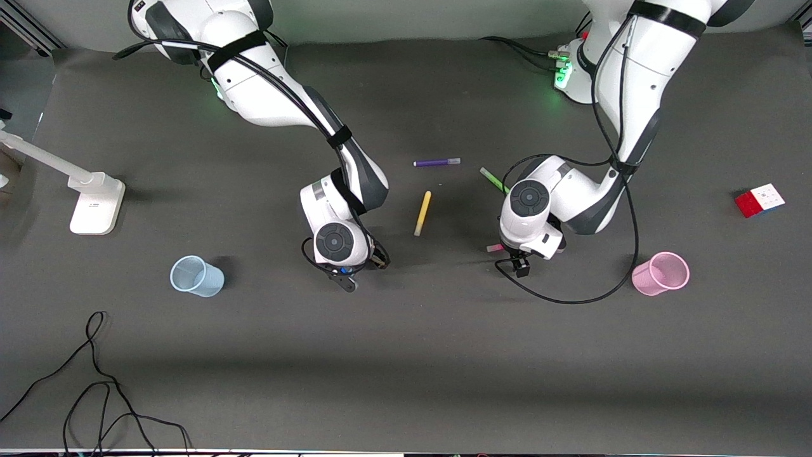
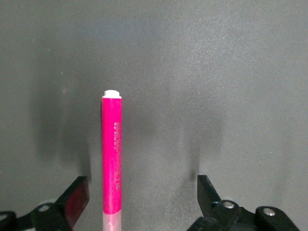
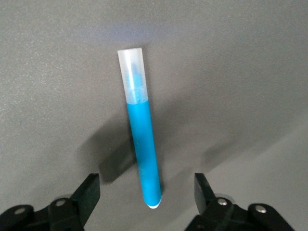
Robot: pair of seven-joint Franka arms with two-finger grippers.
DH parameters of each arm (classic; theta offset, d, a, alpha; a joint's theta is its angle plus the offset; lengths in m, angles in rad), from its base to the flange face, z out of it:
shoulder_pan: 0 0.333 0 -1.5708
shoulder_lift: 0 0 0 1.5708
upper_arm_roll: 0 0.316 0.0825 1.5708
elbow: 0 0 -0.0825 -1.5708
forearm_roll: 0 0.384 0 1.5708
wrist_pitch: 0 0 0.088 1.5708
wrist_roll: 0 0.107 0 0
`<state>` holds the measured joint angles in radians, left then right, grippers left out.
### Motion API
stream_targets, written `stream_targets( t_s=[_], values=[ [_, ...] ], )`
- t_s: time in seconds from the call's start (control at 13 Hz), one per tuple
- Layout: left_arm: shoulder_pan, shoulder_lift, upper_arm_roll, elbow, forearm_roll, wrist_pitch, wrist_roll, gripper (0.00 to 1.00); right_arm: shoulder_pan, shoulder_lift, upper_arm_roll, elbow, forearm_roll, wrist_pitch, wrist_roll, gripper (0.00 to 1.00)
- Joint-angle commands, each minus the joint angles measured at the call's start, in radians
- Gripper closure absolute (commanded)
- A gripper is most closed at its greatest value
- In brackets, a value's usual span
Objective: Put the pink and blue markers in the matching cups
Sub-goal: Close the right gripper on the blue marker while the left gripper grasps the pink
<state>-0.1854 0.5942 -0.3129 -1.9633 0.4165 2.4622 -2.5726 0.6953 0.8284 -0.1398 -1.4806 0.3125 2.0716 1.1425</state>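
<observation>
The left gripper should close on the pink marker now: its fingers reach down to the grey mat on both sides of the marker, so they would hold it.
The pink marker (image 2: 111,159) lies flat on the grey mat between the open fingers of my left gripper (image 2: 142,185), closer to one finger (image 2: 77,195). In the front view only its pale end (image 1: 495,248) shows beside my left gripper (image 1: 519,265). The blue marker (image 3: 143,149) lies flat between the open fingers of my right gripper (image 3: 147,183); a blue speck (image 1: 344,271) shows under my right gripper (image 1: 346,278). Both grippers are low over the mat and touch nothing. The pale blue cup (image 1: 196,276) stands toward the right arm's end, the pale pink cup (image 1: 661,273) toward the left arm's end.
A purple pen (image 1: 436,162), a yellow pen (image 1: 422,213) and a green pen (image 1: 493,179) lie between the arms, farther from the front camera. A colour cube (image 1: 759,200) sits near the pink cup. A white stand (image 1: 95,203) and loose black cables (image 1: 95,381) are at the right arm's end.
</observation>
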Motion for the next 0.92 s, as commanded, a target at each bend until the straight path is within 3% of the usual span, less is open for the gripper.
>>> stream_targets(
  t_s=[0.0,0.15,0.23,0.38,0.54,0.69,0.77,0.85],
  values=[
    [-0.02,0.009,0.011,0.006,0.033,0.006,-0.037,0.01,0.01,0.005,-0.009,0.002,0.023,0.002,0.029,0.18],
    [-0.02,0.009,0.011,0.006,0.033,0.005,-0.037,0.03,0.007,0.005,-0.009,0.002,0.025,0.002,0.029,0.28],
    [-0.019,0.009,0.011,0.006,0.033,0.004,-0.038,0.14,0.009,0.005,-0.009,0.002,0.025,0.002,0.029,0.34],
    [-0.016,0.006,0.011,0.006,0.033,0.004,-0.038,0.49,0.001,0.008,-0.009,-0.007,0.027,0.002,0.029,0.47],
    [-0.017,0.002,0.011,0.011,0.033,0.004,-0.038,0.73,0.0,0.008,-0.011,-0.017,0.049,0.005,0.026,0.62],
    [-0.017,0.001,0.011,0.011,0.033,0.003,-0.037,0.92,-0.003,0.006,-0.011,-0.018,0.053,0.004,0.026,0.95],
    [-0.016,-0.002,0.011,0.014,0.033,0.001,-0.035,0.99,-0.003,0.002,-0.012,-0.017,0.053,0.001,0.028,1.0],
    [-0.016,-0.005,0.011,0.014,0.033,0.001,-0.035,1.0,-0.007,-0.006,-0.018,-0.015,0.053,-0.008,0.031,1.0]
  ],
)
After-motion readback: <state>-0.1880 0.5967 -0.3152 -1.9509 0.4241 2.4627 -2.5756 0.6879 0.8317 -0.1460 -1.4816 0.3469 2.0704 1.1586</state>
